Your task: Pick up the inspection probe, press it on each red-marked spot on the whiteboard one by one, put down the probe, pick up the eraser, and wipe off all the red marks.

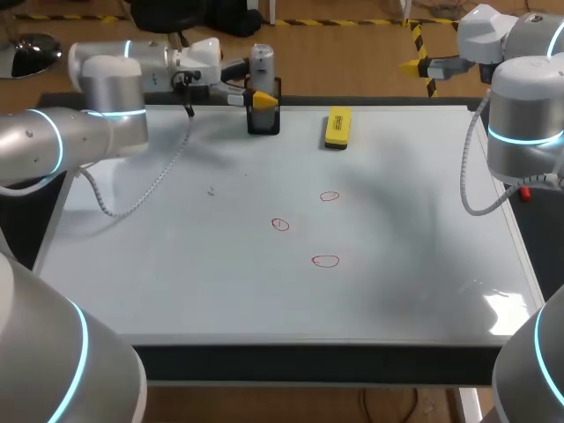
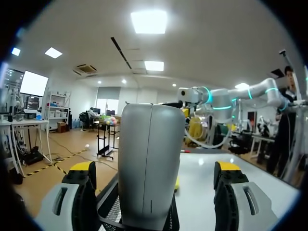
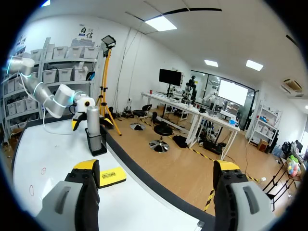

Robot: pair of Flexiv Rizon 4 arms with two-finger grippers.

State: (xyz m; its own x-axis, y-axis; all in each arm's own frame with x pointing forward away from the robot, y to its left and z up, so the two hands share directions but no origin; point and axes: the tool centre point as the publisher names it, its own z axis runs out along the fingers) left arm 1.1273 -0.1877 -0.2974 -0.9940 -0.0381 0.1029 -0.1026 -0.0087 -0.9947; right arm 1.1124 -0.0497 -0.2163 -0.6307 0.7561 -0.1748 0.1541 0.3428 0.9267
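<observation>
My left gripper grabs the probe by its grey cylindrical body next, so the probe's tip stays free to press the red-marked spots.
The inspection probe, a grey cylinder, stands upright in a black mesh holder at the back of the whiteboard. My left gripper is open around the probe. A gap shows between it and each finger, and the holder sits below. The yellow eraser lies to the right of the holder. Three red rings mark the board's middle. My right gripper hangs open and empty past the back right corner. In its wrist view the eraser and the probe show.
A grey cable from my left arm droops over the board's left part. The board's dark front edge runs along the near side.
</observation>
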